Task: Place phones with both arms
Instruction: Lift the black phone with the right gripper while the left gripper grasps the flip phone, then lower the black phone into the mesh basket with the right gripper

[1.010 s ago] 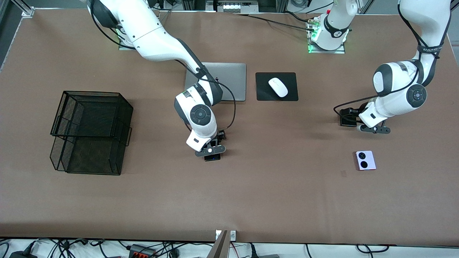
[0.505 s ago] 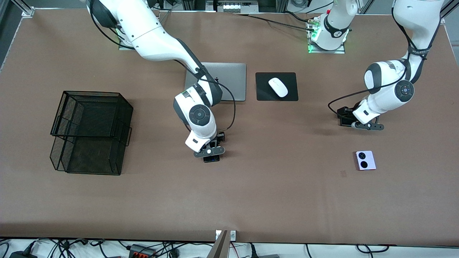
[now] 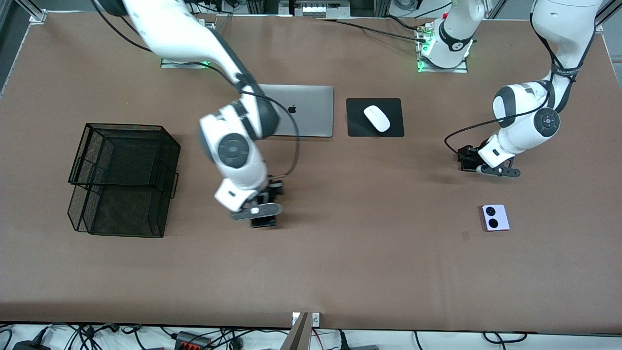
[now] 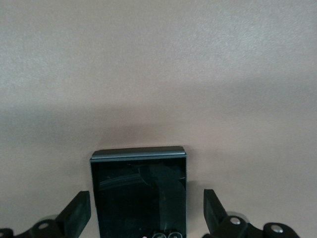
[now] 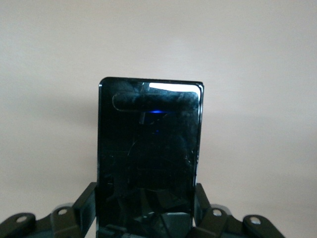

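Observation:
The robot's left fingers are beside the long edges of the small black phone in the left wrist view, so the left gripper should close on the phone.
My right gripper (image 3: pixel 257 213) (image 5: pixel 146 208) is shut on a long slim black phone (image 3: pixel 263 222) (image 5: pixel 148 144), its fingers (image 5: pixel 86 203) pressing both long edges. It holds the phone over the bare table between the laptop and the mesh tray. My left gripper (image 3: pixel 495 170) (image 4: pixel 146 213) is open over a small squarish black phone (image 3: pixel 468 160) (image 4: pixel 138 191) that lies flat on the table, with one finger (image 4: pixel 77 215) on each side and gaps showing. A lavender-white phone (image 3: pixel 495 217) with two black circles lies nearer the front camera than the left gripper.
A black two-tier mesh tray (image 3: pixel 121 180) stands toward the right arm's end. A closed silver laptop (image 3: pixel 311 112) and a white mouse (image 3: pixel 376 118) on a black pad (image 3: pixel 396 129) lie near the bases.
The right arm has swung toward the mesh tray, carrying the long black phone with it. The left arm shifted slightly over the squarish black phone early on, then held still.

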